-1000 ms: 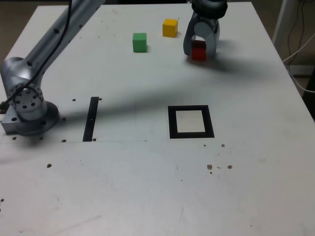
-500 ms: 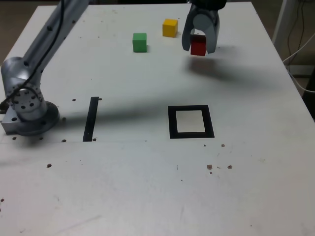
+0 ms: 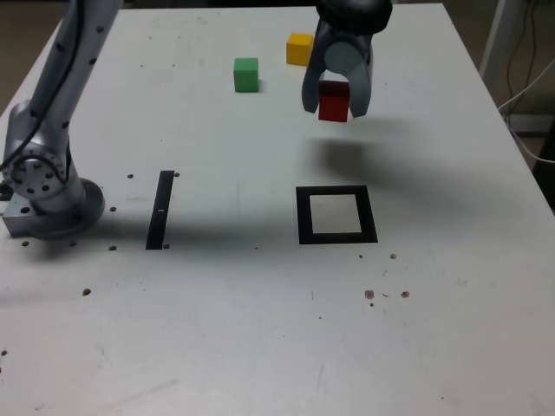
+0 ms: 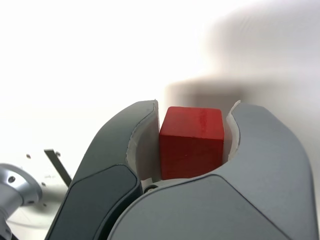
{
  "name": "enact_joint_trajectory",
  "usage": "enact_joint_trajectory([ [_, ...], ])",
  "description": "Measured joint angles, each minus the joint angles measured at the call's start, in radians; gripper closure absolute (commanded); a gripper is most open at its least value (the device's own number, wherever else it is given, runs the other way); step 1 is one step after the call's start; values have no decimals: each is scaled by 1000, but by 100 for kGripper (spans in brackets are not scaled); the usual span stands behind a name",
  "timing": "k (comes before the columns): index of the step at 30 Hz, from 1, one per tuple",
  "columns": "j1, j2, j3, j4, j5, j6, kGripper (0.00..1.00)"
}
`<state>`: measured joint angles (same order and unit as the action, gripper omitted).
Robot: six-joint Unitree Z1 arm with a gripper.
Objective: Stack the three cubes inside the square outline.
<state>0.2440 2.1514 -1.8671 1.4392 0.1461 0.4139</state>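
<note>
The red cube is still short of the square outline in the exterior view, so my gripper should move the cube toward the outline before it lets go.
My gripper is shut on the red cube and holds it in the air above the table, its shadow on the surface below. In the wrist view the red cube sits clamped between the two grey fingers. The green cube and the yellow cube rest on the table at the back, apart from each other. The square outline, a thick black frame with a white centre, lies nearer the front, below the held cube in the exterior view; nothing is inside it.
A narrow black strip lies on the table at the exterior view's left, close to the arm's base. Small dark specks dot the white tabletop. Cables hang past the table's right edge.
The gripper lifted the red cube off the table at the back and carried it up and toward the front, closer to the square outline. The green and yellow cubes stayed put.
</note>
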Motion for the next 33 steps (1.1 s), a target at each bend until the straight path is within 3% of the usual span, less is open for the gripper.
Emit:
enact_joint_trajectory([
  [7,-42,-67,120,-75,-63,-41,72],
  [19,-155,-172,301,-161,-126,-178,72],
  [33,-294,-172,380,-267,-159,-349,72],
])
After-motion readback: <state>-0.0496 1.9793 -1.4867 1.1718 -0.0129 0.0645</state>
